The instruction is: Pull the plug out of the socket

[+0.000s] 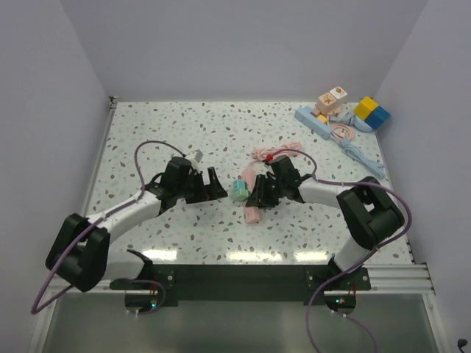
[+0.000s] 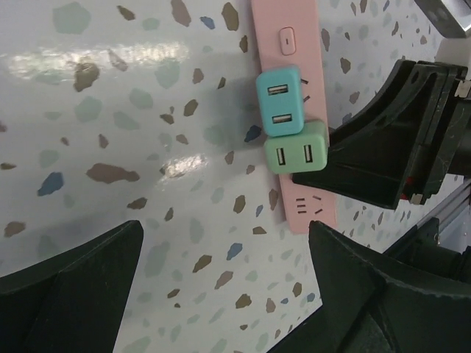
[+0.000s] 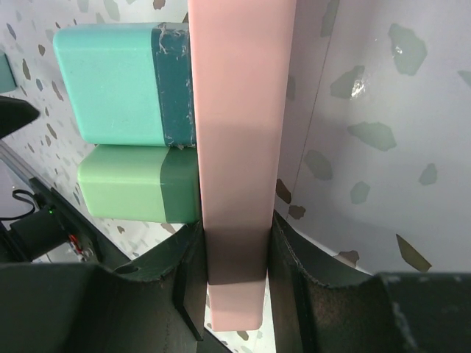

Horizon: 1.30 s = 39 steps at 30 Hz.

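I will next pull the green plug straight off the socket [image 1: 252, 214], so my left gripper will grab the green plug's body [image 1: 241, 195] by its opposite ends, clear of the teal plug.
A pink power strip [image 1: 252, 214] lies mid-table with a teal plug [image 2: 278, 101] and a green plug [image 2: 296, 154] side by side in its sockets. My right gripper [image 1: 262, 197] is shut on the strip's socket face and back just below the green plug; in the right wrist view both pads press the strip [image 3: 239, 110], with the teal plug [image 3: 121, 82] and green plug [image 3: 136, 182] sticking out to the left. My left gripper [image 1: 218, 184] is open and empty, just left of the plugs [image 1: 239, 190] and facing them. Its fingers [image 2: 66, 287] stand wide apart over bare table.
The strip's pink cable [image 1: 276, 152] coils behind it. A blue power strip [image 1: 318, 122] with toy blocks, a yellow-and-blue block [image 1: 372, 112] and a blue cable [image 1: 357, 151] lie at the back right.
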### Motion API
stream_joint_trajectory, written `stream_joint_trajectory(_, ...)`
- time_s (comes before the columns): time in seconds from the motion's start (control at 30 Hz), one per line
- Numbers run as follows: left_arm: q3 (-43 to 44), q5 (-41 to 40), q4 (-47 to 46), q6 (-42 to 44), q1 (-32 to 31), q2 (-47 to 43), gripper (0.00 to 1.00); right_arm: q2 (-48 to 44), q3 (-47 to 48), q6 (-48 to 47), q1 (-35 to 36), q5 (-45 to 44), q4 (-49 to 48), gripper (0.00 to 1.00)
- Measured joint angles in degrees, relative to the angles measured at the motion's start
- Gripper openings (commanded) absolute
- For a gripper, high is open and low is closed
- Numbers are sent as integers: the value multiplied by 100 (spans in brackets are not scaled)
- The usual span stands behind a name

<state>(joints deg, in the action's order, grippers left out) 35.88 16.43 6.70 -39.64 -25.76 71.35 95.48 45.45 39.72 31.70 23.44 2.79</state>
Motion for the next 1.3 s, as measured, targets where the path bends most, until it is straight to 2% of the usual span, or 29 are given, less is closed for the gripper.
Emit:
stream_joint_trajectory(0.2, 597, -372, -542, -304, -702, 1012, 100, -44, -81, 133, 61, -46, -90, 0)
stream_joint_trajectory(0.63, 702, -448, -1469, -457, -1154, 2092, 98, -52, -103, 236, 94, -103, -140, 0)
stream_joint_trajectory(0.77, 861, -439, -1569, -452, -1222, 2297, 74, -52, -101, 254, 92, -109, -140, 0)
stream_joint_trajectory(0.8, 868, -457, -1624, -457, -1226, 2317, 60, -52, -101, 254, 92, -109, -140, 0)
stream_joint_trajectory(0.87, 870, -376, -1786, -487, -1226, 2343, 43, -50, -101, 264, 105, -131, -160, 0)
stream_joint_trajectory(0.9, 870, -389, -1864, -487, -1248, 2334, 26, -50, -101, 273, 114, -144, -170, 0)
stream_joint_trajectory(0.93, 863, -398, -1884, -501, -1255, 2326, 19, -50, -103, 289, 109, -146, -164, 0)
stream_joint_trajectory(0.97, 839, -389, -1934, -518, -1255, 2315, 5, -50, -105, 306, 96, -146, -168, 0)
stream_joint_trajectory(1.0, 811, -391, -1976, -535, -1255, 2312, 0, -48, -105, 315, 96, -151, -186, 0)
stream_joint_trajectory(1.17, 544, -555, -1989, -522, -1259, 2015, 0, -2, -136, 424, 164, -136, -286, 0)
stream_joint_trajectory(1.3, 2, -616, -1779, -531, -1045, 1246, 0, 219, -116, 542, 328, 98, -551, 0)
